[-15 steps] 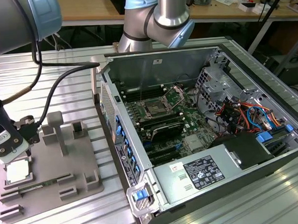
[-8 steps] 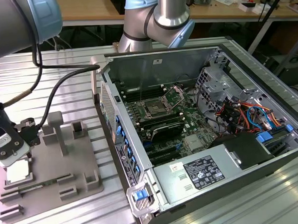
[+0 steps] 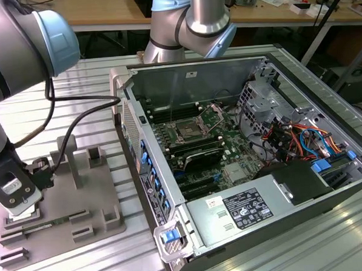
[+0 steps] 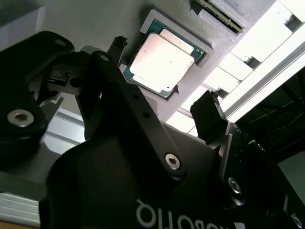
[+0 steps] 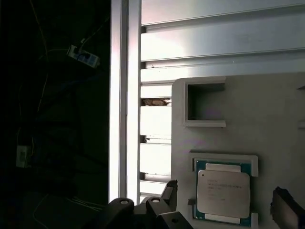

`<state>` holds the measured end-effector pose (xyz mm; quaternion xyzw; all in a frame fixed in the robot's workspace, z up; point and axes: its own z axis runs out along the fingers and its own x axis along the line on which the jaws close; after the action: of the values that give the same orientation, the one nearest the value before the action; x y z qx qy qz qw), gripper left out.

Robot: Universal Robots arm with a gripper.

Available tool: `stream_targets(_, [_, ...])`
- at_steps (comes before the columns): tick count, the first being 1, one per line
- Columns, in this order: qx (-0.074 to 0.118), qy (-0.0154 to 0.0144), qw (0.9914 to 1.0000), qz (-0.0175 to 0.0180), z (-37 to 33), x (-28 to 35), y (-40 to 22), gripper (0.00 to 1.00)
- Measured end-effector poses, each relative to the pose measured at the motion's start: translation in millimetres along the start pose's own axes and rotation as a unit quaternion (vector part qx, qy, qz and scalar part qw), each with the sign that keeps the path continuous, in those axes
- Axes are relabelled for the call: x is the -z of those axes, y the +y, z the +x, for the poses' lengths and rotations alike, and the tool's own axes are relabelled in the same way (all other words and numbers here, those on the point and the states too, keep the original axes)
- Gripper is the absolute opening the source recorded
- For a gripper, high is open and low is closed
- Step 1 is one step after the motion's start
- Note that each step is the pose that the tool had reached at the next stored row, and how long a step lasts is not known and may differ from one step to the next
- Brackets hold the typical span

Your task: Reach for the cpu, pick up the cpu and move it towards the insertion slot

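Note:
The hollow's sides wrap the cpu's corners, so my gripper will next grab the cpu by its open side edges, where the hollow's sides leave gaps.
The cpu [image 4: 162,62] lies flat in a square-walled recess of the grey plastic plate [image 3: 93,201], silvery top up with a thin green rim; the first wrist view has the cpu [image 5: 223,193] too. My gripper [image 4: 164,81] hovers just above it, open, with one black finger [image 4: 116,45] on one side of the chip and the other finger [image 4: 209,114] on the opposite side, neither touching it. In the exterior view the gripper [image 3: 17,199] hangs over the plate at the exterior view's left. The insertion slot [image 3: 187,133] sits on the motherboard inside the open computer case.
Raised blocks [image 3: 70,159] stand on the plate around the gripper. The case's side wall [image 3: 143,168] rises between plate and motherboard. A black cable [image 3: 77,119] trails from the wrist. Memory slots [image 3: 197,156] lie beside the socket. A drive cage and wires [image 3: 290,136] fill the case's right.

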<state>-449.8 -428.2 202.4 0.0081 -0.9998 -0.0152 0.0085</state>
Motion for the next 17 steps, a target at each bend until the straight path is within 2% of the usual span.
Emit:
stream_targets(3, [0.000, 0.0000, 1.00000, 0.0000, -0.1, -5.6, -0.2, 0.81])
stream_targets(4, [0.000, -0.0001, 1.00000, 0.0000, -0.1, -7.5, -0.2, 0.75])
stream_targets(5, [0.000, 0.0000, 1.00000, 0.0000, -0.2, -9.3, -0.3, 0.75])
stream_targets(6, [0.000, 0.0000, 1.00000, 0.0000, -0.2, -11.3, -0.3, 0.68])
stream_targets(8, [0.003, 0.0002, 1.00000, 0.0001, -0.2, -15.0, -0.5, 0.68])
stream_targets(17, [0.004, 0.0001, 0.99999, 0.0001, -0.2, -16.1, 1.4, 0.66])
